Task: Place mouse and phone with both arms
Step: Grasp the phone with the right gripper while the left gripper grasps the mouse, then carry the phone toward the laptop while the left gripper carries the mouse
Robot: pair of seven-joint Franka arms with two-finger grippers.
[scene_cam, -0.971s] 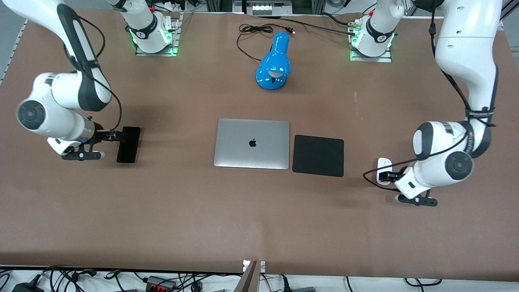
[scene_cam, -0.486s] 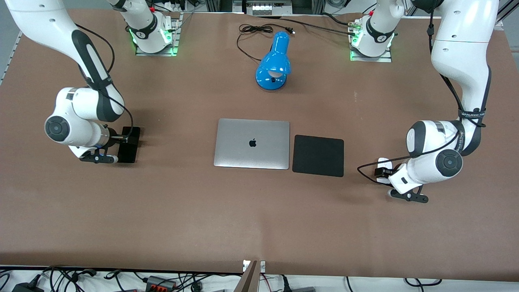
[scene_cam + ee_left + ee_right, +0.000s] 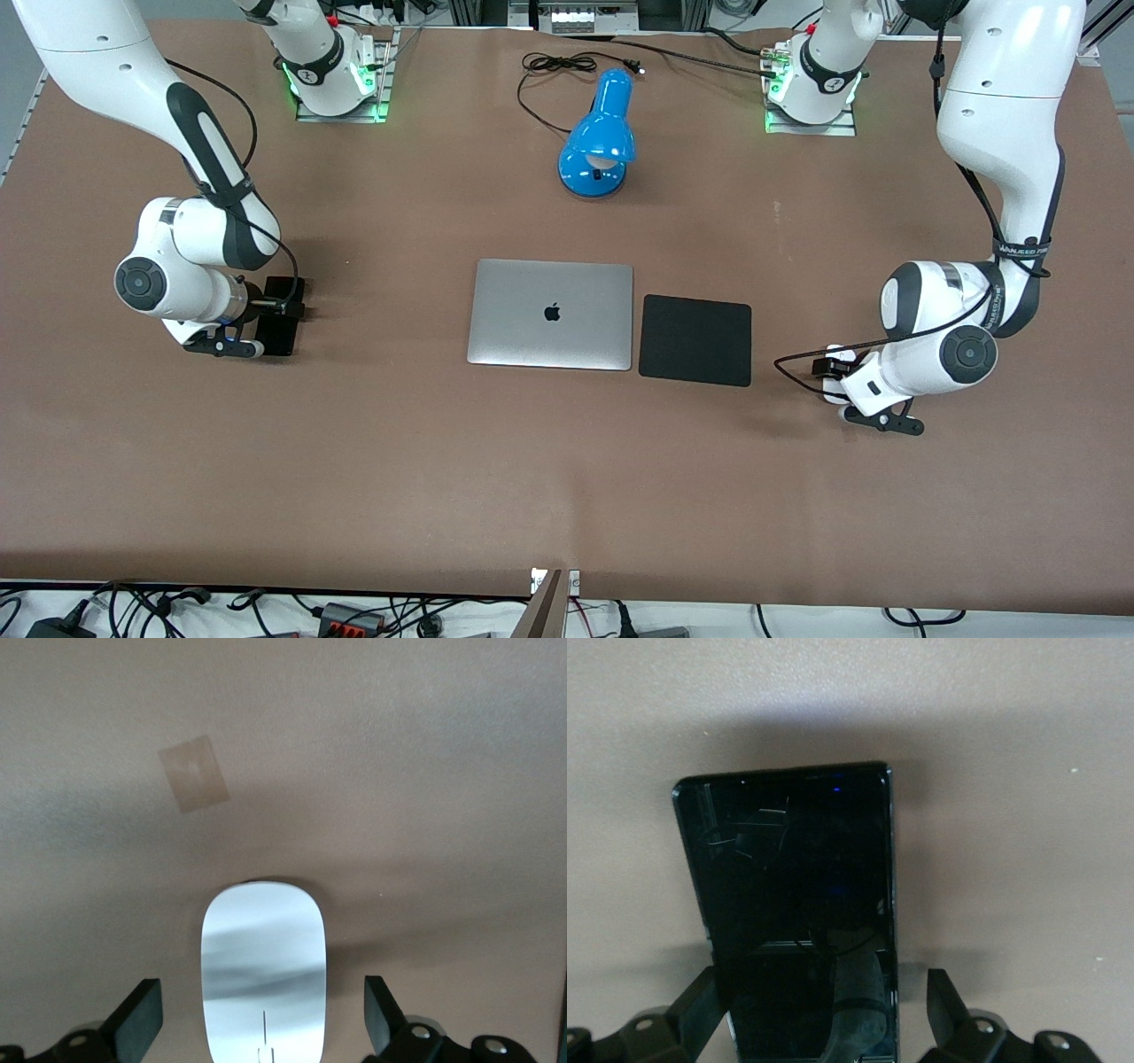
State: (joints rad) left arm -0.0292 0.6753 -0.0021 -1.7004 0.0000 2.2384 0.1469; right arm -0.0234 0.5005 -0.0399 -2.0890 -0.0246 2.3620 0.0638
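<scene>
My right gripper should close on the black phone now, because its fingers are on both sides of the phone's long edges in the right wrist view.
The white mouse [image 3: 839, 356] lies on the brown table toward the left arm's end, mostly covered by my left gripper [image 3: 827, 366]. In the left wrist view the mouse [image 3: 263, 966] sits between the open fingers [image 3: 137, 1026], with a gap on each side. The black phone [image 3: 282, 333] lies flat toward the right arm's end, under my right gripper [image 3: 270, 309]. In the right wrist view the phone [image 3: 793, 895] lies between the open fingers [image 3: 946, 1005]; one finger is at its long edge, the other stands apart.
A closed silver laptop [image 3: 551, 312] lies mid-table with a black square mouse pad [image 3: 695, 339] beside it, toward the left arm's end. A blue desk lamp [image 3: 600, 133] with its black cord [image 3: 554, 66] lies near the arm bases.
Both grippers have slid in over their objects toward the table's middle. The right one now covers more of the phone, the left one more of the mouse. Neither object has moved.
</scene>
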